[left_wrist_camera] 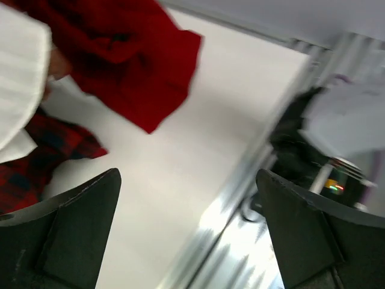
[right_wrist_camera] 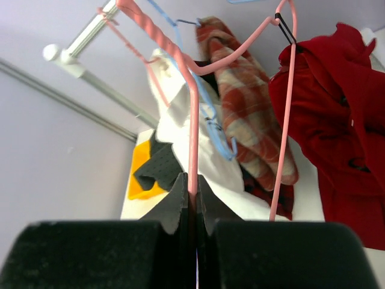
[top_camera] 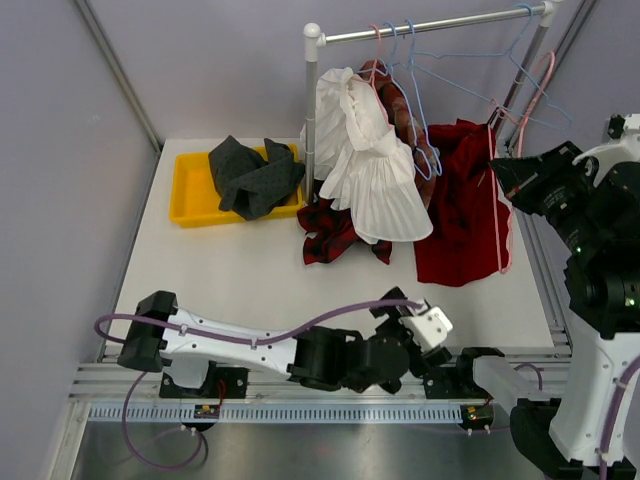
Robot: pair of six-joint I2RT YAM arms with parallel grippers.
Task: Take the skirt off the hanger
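The left gripper grabs the top of the red skirt [top_camera: 460, 215] near the black hanging loop [top_camera: 482, 131] next, to take the skirt off the hanger.
The red skirt [top_camera: 460, 215] hangs from a pink wire hanger [top_camera: 497, 200] at the right of the rack, its hem resting on the table. In the right wrist view the skirt [right_wrist_camera: 343, 132] is held by a black hanging loop on the hanger [right_wrist_camera: 194, 132]. My right gripper [right_wrist_camera: 194, 192] is shut on the hanger's pink wire; in the top view it [top_camera: 505, 170] sits beside the skirt's right edge. My left gripper [top_camera: 425, 325] is open and empty, low over the table's front edge, with the skirt [left_wrist_camera: 120, 60] ahead of it [left_wrist_camera: 189, 229].
A white pleated garment [top_camera: 365, 170] and a plaid cloth [top_camera: 330, 235] hang from the rail [top_camera: 440, 25] left of the skirt, with blue hangers [right_wrist_camera: 210, 120]. A yellow bin [top_camera: 190, 195] holds a dark grey cloth [top_camera: 255, 175] at the back left.
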